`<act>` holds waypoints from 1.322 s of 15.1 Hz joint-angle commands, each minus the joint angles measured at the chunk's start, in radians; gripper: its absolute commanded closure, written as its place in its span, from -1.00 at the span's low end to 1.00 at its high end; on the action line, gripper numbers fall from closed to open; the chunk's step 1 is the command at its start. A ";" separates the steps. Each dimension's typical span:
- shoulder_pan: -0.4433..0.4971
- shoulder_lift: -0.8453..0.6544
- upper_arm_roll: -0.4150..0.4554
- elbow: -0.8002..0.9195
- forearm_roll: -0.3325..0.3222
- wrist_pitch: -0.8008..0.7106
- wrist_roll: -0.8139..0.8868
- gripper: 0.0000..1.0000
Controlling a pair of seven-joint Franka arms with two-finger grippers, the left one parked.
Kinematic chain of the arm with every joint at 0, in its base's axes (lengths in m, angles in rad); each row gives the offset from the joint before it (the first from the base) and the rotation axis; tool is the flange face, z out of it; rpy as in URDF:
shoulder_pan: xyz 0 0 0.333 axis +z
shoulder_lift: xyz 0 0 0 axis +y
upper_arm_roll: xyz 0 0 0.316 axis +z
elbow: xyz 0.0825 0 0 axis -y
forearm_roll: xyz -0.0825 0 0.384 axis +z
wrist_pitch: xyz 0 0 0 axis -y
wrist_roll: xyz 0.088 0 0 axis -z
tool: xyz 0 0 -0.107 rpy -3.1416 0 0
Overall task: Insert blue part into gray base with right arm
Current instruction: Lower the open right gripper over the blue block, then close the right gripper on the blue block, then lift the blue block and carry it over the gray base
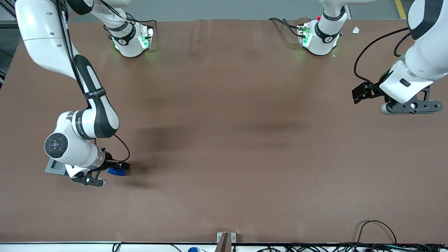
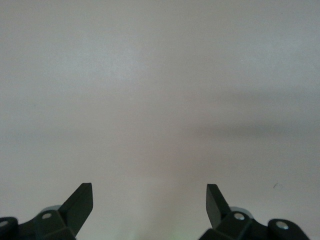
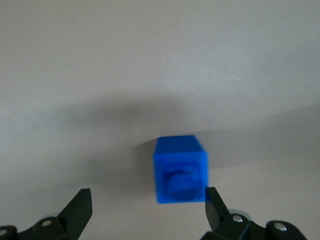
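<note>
My right gripper grabs the blue part by its end with the round raised feature next, to insert it into the gray base.
The blue part lies on the brown table toward the working arm's end. In the right wrist view the blue part shows a round raised feature on the face turned to the camera. My right gripper is open and low over the table. The blue part sits just ahead of its fingertips, close to one finger and not held. In the front view the gripper hovers at the blue part. The gray base stands beside it, partly hidden under the right arm's wrist.
The two arm bases stand at the table edge farthest from the front camera. Cables and a small bracket lie at the edge nearest that camera.
</note>
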 commanded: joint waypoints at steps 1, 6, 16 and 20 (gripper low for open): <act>-0.039 0.014 0.011 0.018 -0.029 -0.001 0.005 -1.00; -0.046 0.052 0.011 0.020 -0.027 0.060 -0.015 -1.00; -0.032 0.063 0.011 0.018 -0.058 0.057 -0.050 -0.98; -0.041 0.065 0.012 0.018 -0.057 0.062 -0.101 -0.89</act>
